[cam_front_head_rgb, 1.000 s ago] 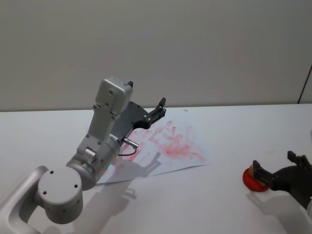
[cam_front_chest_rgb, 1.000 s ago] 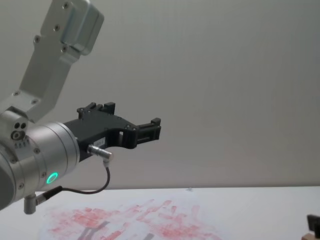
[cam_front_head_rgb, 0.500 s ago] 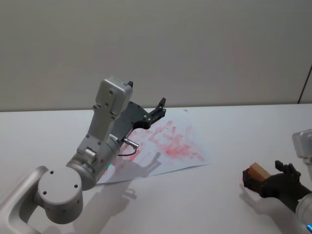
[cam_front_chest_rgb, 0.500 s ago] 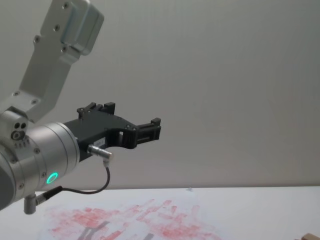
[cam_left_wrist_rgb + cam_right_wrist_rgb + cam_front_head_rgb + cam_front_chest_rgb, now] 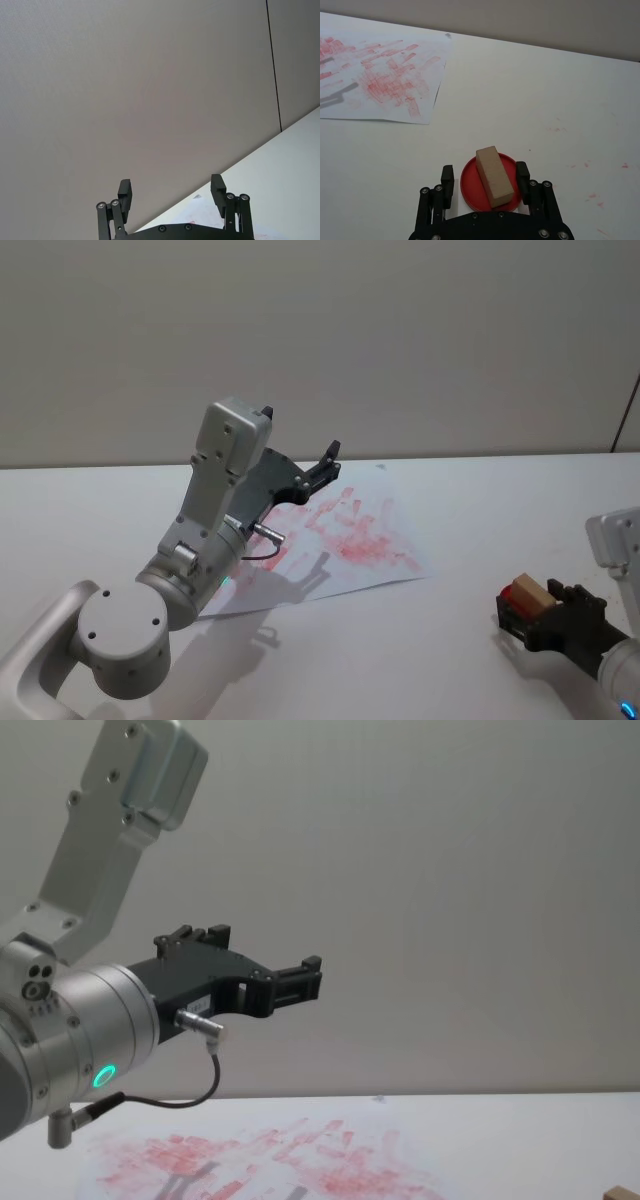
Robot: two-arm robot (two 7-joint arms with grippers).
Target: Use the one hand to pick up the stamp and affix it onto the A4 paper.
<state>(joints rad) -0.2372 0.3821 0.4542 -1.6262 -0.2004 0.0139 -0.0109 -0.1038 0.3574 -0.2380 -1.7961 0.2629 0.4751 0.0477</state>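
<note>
The stamp (image 5: 494, 176) is standing on a red ink pad (image 5: 472, 187), so my right gripper should next grip the stamp by its long wooden sides, above the stamp's inked base.
The stamp (image 5: 494, 176), a tan wooden block, stands on a round red ink pad (image 5: 470, 184) at the table's right front. My right gripper (image 5: 484, 175) straddles it with its fingers open, one finger close to the block's side and the other well apart from it. The head view shows the stamp (image 5: 531, 592) between the black fingers of the right gripper (image 5: 528, 606). The A4 paper (image 5: 352, 540), smeared with red prints, lies mid-table. My left gripper (image 5: 327, 463) hangs open and empty high above the paper's far edge.
The left arm's silver wrist with its green ring (image 5: 103, 1074) hangs over the left part of the paper (image 5: 280, 1160). Bare white table (image 5: 530, 90) separates the paper (image 5: 375, 75) from the ink pad. Small red specks (image 5: 585, 164) mark the table beside the pad.
My right arm has moved down and left around the stamp, its wrist coming into the head view. The fingers now reach the stamp from a lower angle. The left arm has not moved.
</note>
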